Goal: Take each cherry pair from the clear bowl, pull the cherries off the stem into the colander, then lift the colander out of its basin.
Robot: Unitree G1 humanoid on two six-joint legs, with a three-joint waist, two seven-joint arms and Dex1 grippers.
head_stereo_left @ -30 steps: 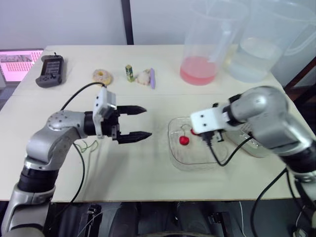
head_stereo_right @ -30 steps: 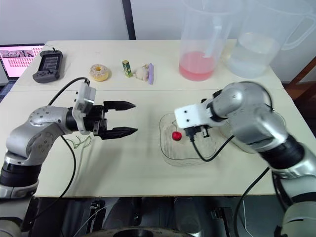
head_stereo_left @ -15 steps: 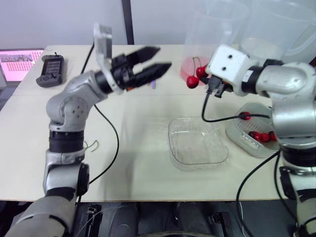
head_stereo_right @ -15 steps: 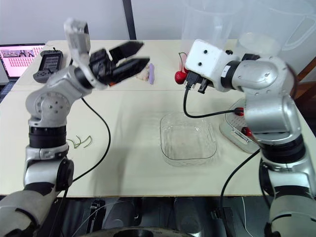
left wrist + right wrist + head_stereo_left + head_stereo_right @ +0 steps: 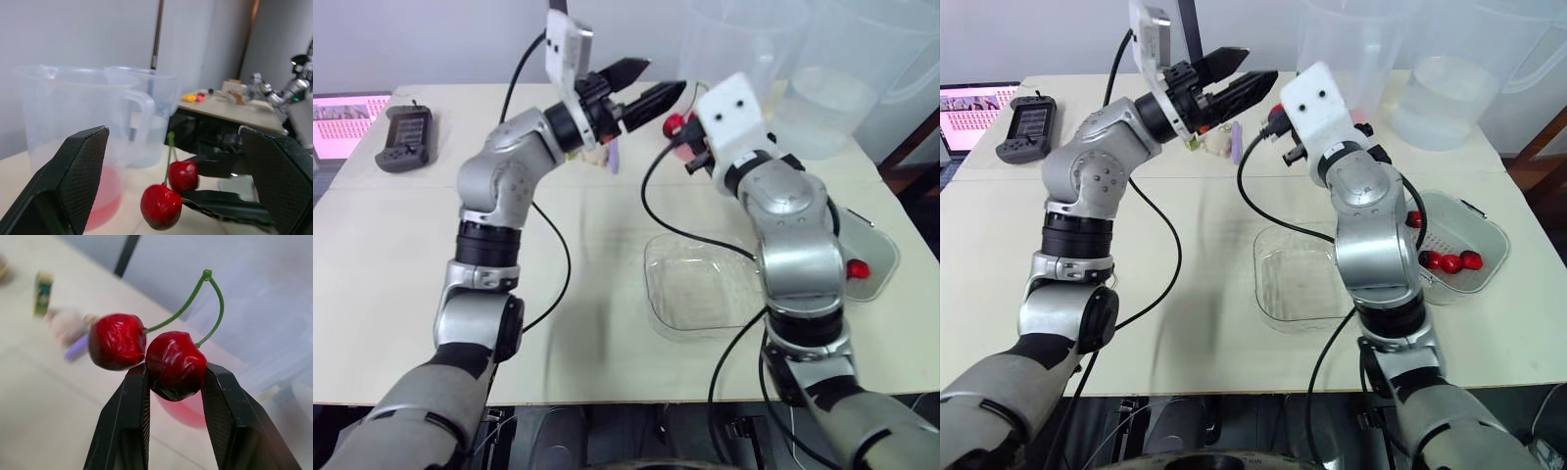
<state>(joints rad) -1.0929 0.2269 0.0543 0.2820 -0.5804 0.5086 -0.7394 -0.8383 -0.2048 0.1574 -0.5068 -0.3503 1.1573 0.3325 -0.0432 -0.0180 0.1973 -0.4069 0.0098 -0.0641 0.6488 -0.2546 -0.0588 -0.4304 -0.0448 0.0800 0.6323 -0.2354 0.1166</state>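
Next, my left gripper grabs the green stem by its free upper end [image 5: 698,85], since the black fingers of my right gripper crowd the cherries.
A cherry pair [image 5: 146,350] on a green stem [image 5: 195,301] hangs high over the far part of the table. My right gripper [image 5: 176,374] is shut on one cherry [image 5: 176,363]; the other cherry [image 5: 117,340] sticks out beside it. My left gripper [image 5: 659,78] is open, its fingertips still short of the cherry pair [image 5: 168,196]. The clear bowl [image 5: 1298,279] sits empty at mid-table. To its right, the white colander [image 5: 1489,230] in its basin holds several red cherries [image 5: 1445,261].
Two big clear jugs stand at the back, one with pink liquid [image 5: 1347,59] and one with water [image 5: 1449,88]. A handheld device [image 5: 1026,122] and a lit screen [image 5: 969,103] are at the far left. Small items [image 5: 1229,142] lie under the raised left arm.
The right gripper lifted the cherry pair out of the bowl and swung it up and left. The left arm rose from the table and brought its open fingers near the pair.
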